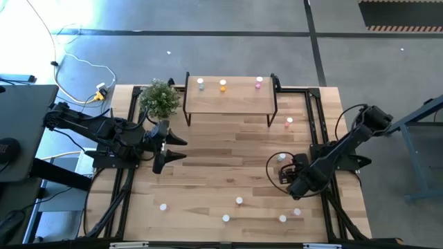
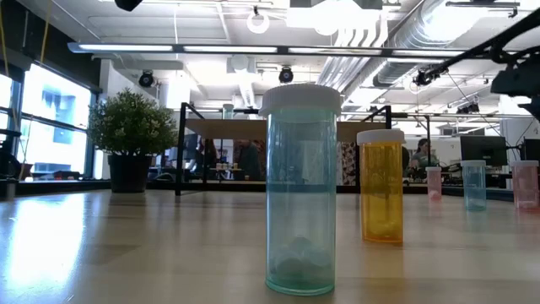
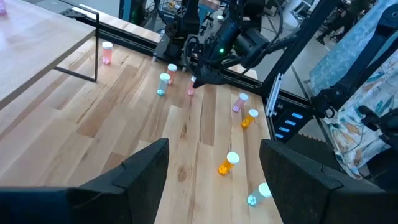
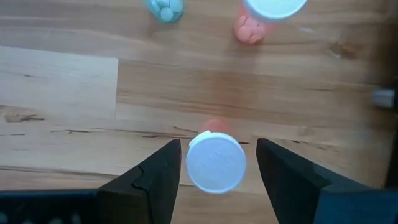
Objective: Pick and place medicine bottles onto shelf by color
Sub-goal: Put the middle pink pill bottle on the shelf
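Observation:
I need to close my right gripper on the white cap [image 4: 216,163] now. It is between both fingers and level with them, so closing now would hold it.
My right gripper [image 1: 289,174] [image 4: 217,152] is open at the table's right side, pointing down. Its fingers stand on either side of a red-pink bottle [image 4: 215,162] with a white cap, which stands upright on the table; I see a gap on both sides. A pale green bottle [image 4: 165,9] and another red-pink one [image 4: 261,15] stand just beyond. The shelf [image 1: 228,97] at the far edge carries a pale bottle [image 1: 201,83], an orange one [image 1: 223,85] and a pink one [image 1: 258,82]. My left gripper [image 1: 178,147] [image 3: 214,149] is open and empty at the table's left.
A potted plant [image 1: 160,99] stands left of the shelf. A red-pink bottle [image 1: 288,123] stands by the shelf's right legs. Several more bottles stand along the near edge, among them an orange one [image 1: 239,200] and a pale green one [image 2: 301,190].

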